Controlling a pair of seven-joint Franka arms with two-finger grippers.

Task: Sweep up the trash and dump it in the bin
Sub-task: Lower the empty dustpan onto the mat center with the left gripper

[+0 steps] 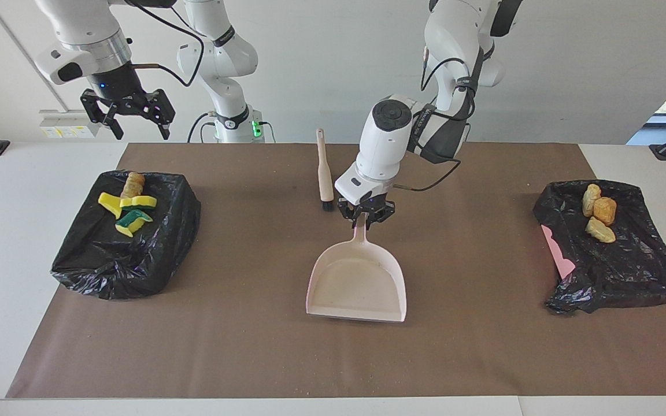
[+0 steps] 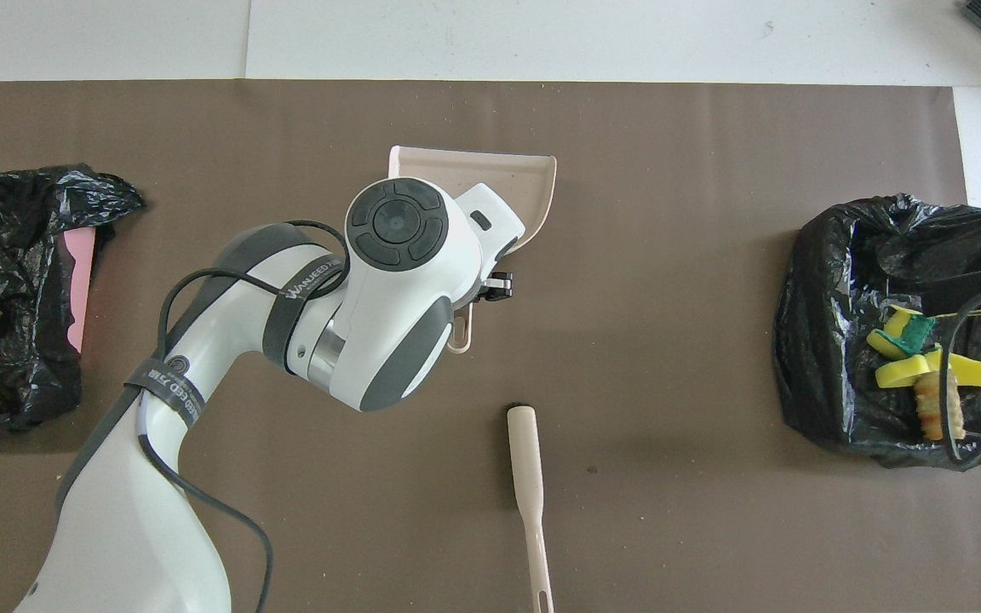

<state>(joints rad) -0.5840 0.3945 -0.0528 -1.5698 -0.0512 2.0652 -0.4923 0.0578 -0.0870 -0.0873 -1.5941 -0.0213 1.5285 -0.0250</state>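
The pale pink dustpan hangs tilted above the brown mat, so my left gripper should move it about 7 cm to my right and lower it about 5 cm first, rather than opening now.
My left gripper (image 1: 366,218) is shut on the handle of the pale pink dustpan (image 1: 359,283) at the middle of the brown mat, the pan's mouth pointing away from the robots. In the overhead view my left arm covers most of the dustpan (image 2: 529,174). The pan holds nothing. Trash lies in two black-bagged bins. Yellow and green sponge chunks (image 1: 128,211) and a bread lump (image 1: 132,184) lie in the bin (image 1: 119,260) at the right arm's end. Bread lumps (image 1: 599,216) lie in the bin (image 1: 616,271) at the left arm's end. My right gripper (image 1: 126,112) hangs open, high over the table's edge near its own bin.
The beige-handled brush (image 1: 325,173) lies on the mat beside my left gripper, bristles pointing away from the robots; the overhead view shows the brush (image 2: 526,464) too. A pink edge (image 1: 558,251) sticks out from under the bag at the left arm's end.
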